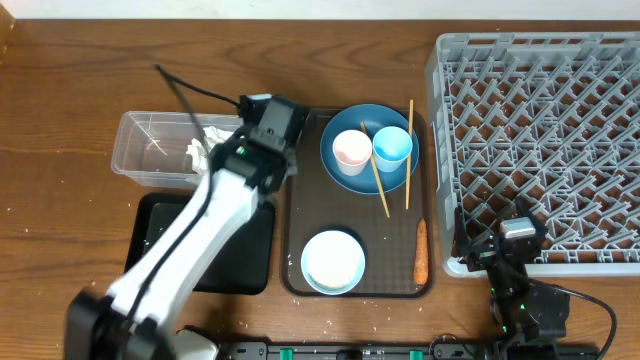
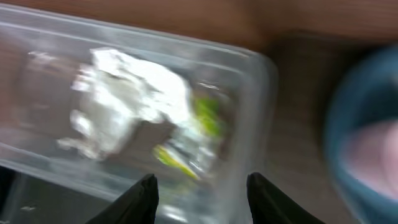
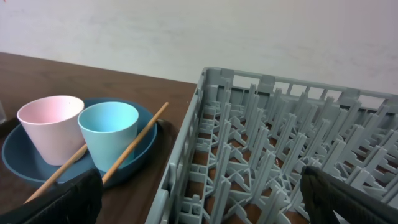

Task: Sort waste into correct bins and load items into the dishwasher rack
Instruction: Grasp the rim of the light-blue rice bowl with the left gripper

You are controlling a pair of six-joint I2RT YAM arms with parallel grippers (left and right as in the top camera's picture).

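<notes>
The robot's left gripper should next grab the light-blue bowl point(image 1: 333, 261) by the bowl's rim facing the carrot. It can then tip waste into the black tray over the bowl's opposite rim, which stays free.
The clear tub point(image 1: 150, 150) holds the white napkin point(image 1: 205, 148) and the green-and-white wrapper point(image 2: 205, 115). My left gripper point(image 2: 202, 193) is open and empty just above the tub's right end point(image 2: 249, 81); it also shows in the overhead view point(image 1: 262, 128). The dark-blue plate point(image 1: 345, 178) carries the pink cup point(image 1: 351, 148) and the light-blue cup point(image 1: 392, 145), with chopsticks point(image 1: 409, 150) across it. The carrot point(image 1: 421, 252) and light-blue bowl point(image 1: 333, 261) lie on the brown tray. My right gripper point(image 3: 205, 199) is wide open and empty at the near left corner of the grey rack point(image 1: 540, 130).
The brown serving tray point(image 1: 297, 200) sits between the tub and the rack. The black tray point(image 1: 255, 265) lies in front of the tub, mostly covered by my left arm. The left wrist view is blurred. A wall stands behind the table.
</notes>
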